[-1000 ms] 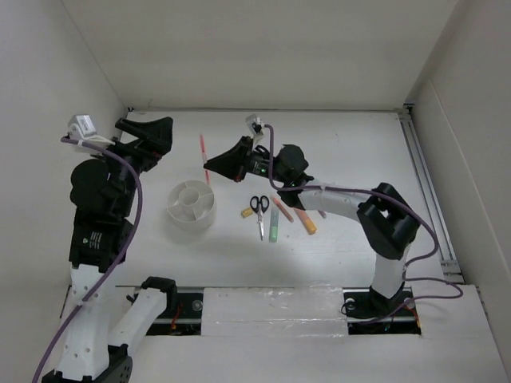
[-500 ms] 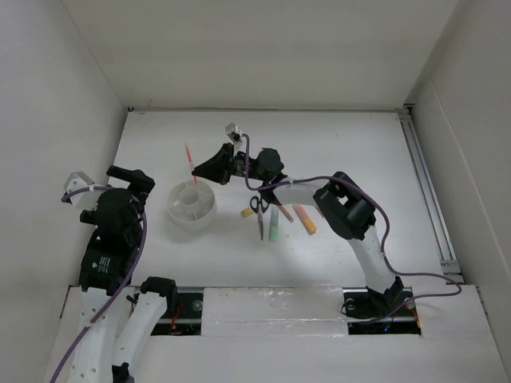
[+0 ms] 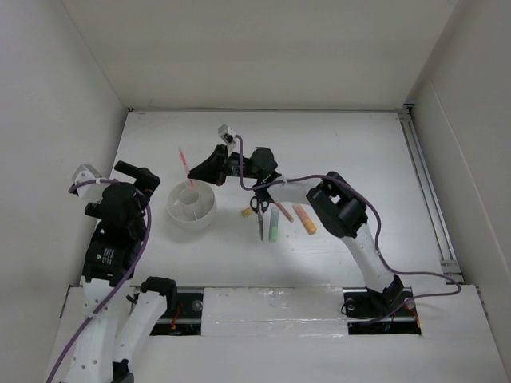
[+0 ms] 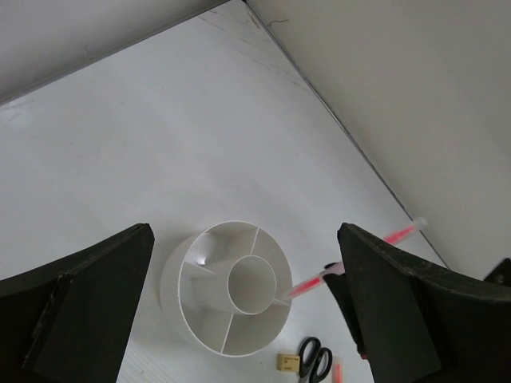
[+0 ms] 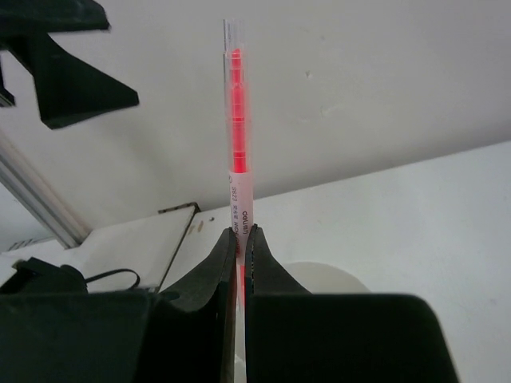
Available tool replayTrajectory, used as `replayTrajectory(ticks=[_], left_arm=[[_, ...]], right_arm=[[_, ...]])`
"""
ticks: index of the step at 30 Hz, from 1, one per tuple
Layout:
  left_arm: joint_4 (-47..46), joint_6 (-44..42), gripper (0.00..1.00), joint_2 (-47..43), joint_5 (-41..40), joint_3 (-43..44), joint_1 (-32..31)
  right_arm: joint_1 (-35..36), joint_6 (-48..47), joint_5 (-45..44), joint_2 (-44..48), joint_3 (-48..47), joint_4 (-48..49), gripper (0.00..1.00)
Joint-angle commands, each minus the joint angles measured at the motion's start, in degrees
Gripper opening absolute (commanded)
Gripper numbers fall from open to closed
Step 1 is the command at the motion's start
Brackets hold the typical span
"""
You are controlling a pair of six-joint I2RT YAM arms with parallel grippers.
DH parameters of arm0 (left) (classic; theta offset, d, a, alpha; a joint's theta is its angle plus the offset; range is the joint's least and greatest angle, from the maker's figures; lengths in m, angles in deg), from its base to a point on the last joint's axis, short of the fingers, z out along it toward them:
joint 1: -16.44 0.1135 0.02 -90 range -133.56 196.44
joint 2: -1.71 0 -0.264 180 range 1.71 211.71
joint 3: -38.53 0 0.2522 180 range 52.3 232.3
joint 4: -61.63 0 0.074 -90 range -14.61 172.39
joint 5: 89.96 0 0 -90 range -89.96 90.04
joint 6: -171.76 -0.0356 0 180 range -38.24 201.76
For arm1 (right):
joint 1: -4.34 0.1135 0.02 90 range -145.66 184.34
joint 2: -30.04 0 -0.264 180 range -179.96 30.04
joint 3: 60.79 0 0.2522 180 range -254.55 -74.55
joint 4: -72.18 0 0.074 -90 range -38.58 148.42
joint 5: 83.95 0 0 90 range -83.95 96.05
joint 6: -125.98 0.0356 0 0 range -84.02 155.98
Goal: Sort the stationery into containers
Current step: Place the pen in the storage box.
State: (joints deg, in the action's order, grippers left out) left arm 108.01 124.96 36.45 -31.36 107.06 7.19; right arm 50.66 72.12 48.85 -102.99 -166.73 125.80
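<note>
The tilted pen would drop short if I opened my right gripper now. Its other end is outside the tub, so my right gripper has to stay closed on the pen and should lower about 8 cm first, until that end is inside.
My right gripper (image 3: 196, 171) is shut on a thin pink pen (image 3: 184, 157) and holds it tilted, its lower tip over the far side of the round white tub (image 3: 180, 214). The right wrist view shows the pen (image 5: 238, 152) pinched between the shut jaws (image 5: 241, 233). My left gripper (image 3: 144, 177) is wide open and empty, left of the tub; its wrist view looks down on the divided tub (image 4: 196, 335) and the pen (image 4: 315, 282). Black-handled scissors (image 3: 258, 208), a tan eraser (image 3: 247, 212), a green marker (image 3: 273, 230), an orange marker (image 3: 306, 220) and a red pen (image 3: 283, 212) lie right of the tub.
White walls close in the table at the back and both sides. A metal rail (image 3: 425, 187) runs along the right edge. The right arm (image 3: 335, 203) stretches over the loose stationery. The tub's compartments look empty in the left wrist view.
My right gripper has carried the pink pen left and down, to the tub's far rim. My left arm has swung down from the back left and now sits beside the tub.
</note>
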Motion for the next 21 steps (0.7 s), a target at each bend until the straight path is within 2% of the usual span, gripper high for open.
replayTrajectory(ticks=[1, 11, 21], left_arm=[[-2.5, -1.5, 1.00, -0.6, 1.3, -0.4, 0.3], [-3.5, -2.7, 1.00, 0.4, 2.5, -0.9, 0.3], [-4.1, -3.7, 1.00, -0.1, 3.6, -0.9, 0.3]], right_arm=[[1.1, -2.6, 2.3, -1.4, -2.7, -0.6, 0.00], [1.7, -3.7, 2.3, -4.2, -5.3, -2.2, 0.00], [2.2, -4.2, 1.8, -5.9, -4.0, -2.3, 0.00]])
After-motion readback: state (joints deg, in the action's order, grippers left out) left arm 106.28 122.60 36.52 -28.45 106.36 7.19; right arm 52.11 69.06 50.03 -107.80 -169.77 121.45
